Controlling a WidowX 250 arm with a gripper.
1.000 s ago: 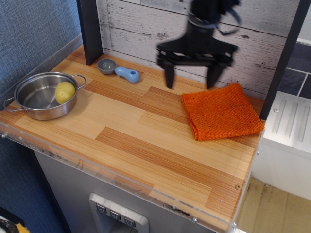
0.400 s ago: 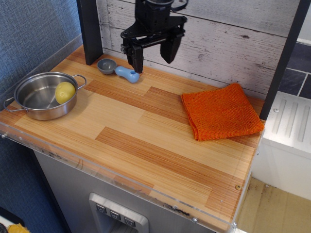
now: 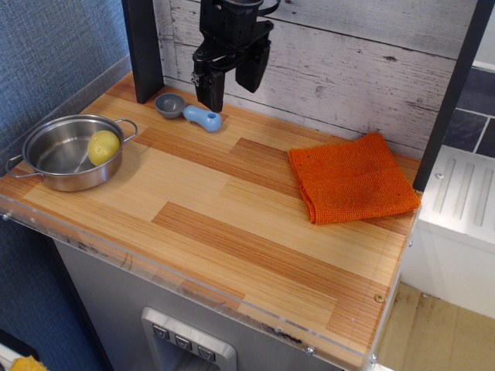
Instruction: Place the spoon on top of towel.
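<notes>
My gripper is going to grab the spoon by its light-blue handle (image 3: 203, 118) next. Then it can put the spoon on top of the orange towel (image 3: 352, 179).
The spoon (image 3: 189, 112) lies on the wooden counter at the back left, grey bowl to the left, light-blue handle to the right. The orange towel (image 3: 352, 179) lies flat at the back right, far from the spoon. My black gripper (image 3: 230, 86) hangs open just above and behind the spoon's handle end. Its left finger (image 3: 209, 90) is close over the handle tip. It holds nothing.
A steel two-handled pot (image 3: 66, 151) with a yellow lemon-like fruit (image 3: 104, 147) inside stands at the left edge. A dark post (image 3: 144, 48) stands behind the spoon. A white plank wall (image 3: 348, 54) runs along the back.
The gripper has swung from above the towel's back edge leftwards to the spoon, then edged a little further left and turned. The spoon and towel have not moved.
</notes>
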